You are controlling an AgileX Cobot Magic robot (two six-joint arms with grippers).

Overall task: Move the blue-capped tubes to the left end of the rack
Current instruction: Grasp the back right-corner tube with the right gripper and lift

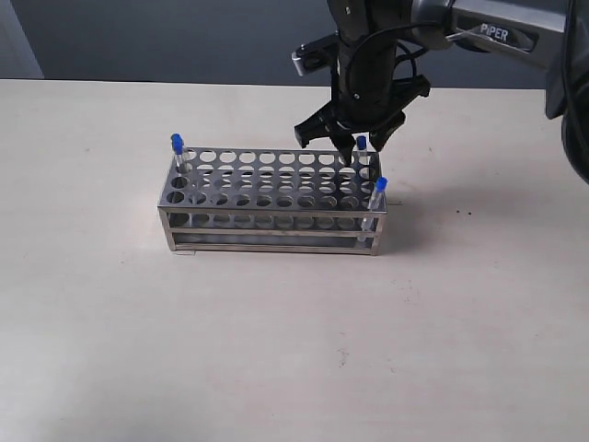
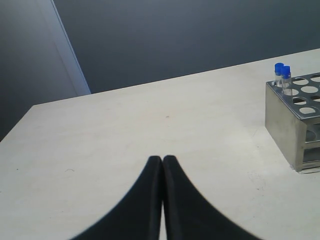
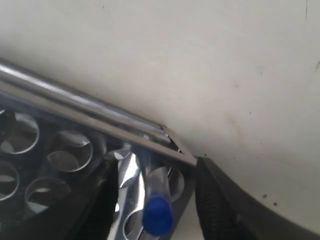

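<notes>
The right gripper picks up the tube next by its blue cap (image 1: 362, 143) (image 3: 158, 216) standing above the rack's metal holes, which surround the tube's body.
The silver rack (image 1: 267, 217) stands mid-table. Blue-capped tubes stand at its left end (image 1: 177, 147), its back right corner (image 1: 362, 145) and its front right corner (image 1: 378, 191). My right gripper (image 1: 361, 149) hangs over the back right corner, open, one finger on each side of that tube without touching it. In the right wrist view the tube (image 3: 157, 212) rises between the fingers of the right gripper (image 3: 155, 167) beside the rack's rim (image 3: 75, 107). My left gripper (image 2: 162, 159) is shut and empty over bare table. Two blue caps (image 2: 282, 71) stand close together at the rack's (image 2: 282, 120) near end.
The rack's other holes look empty. Bare light table surrounds it on all sides. A dark wall runs behind the table's far edge. The right arm (image 1: 479, 32) reaches in from the upper right.
</notes>
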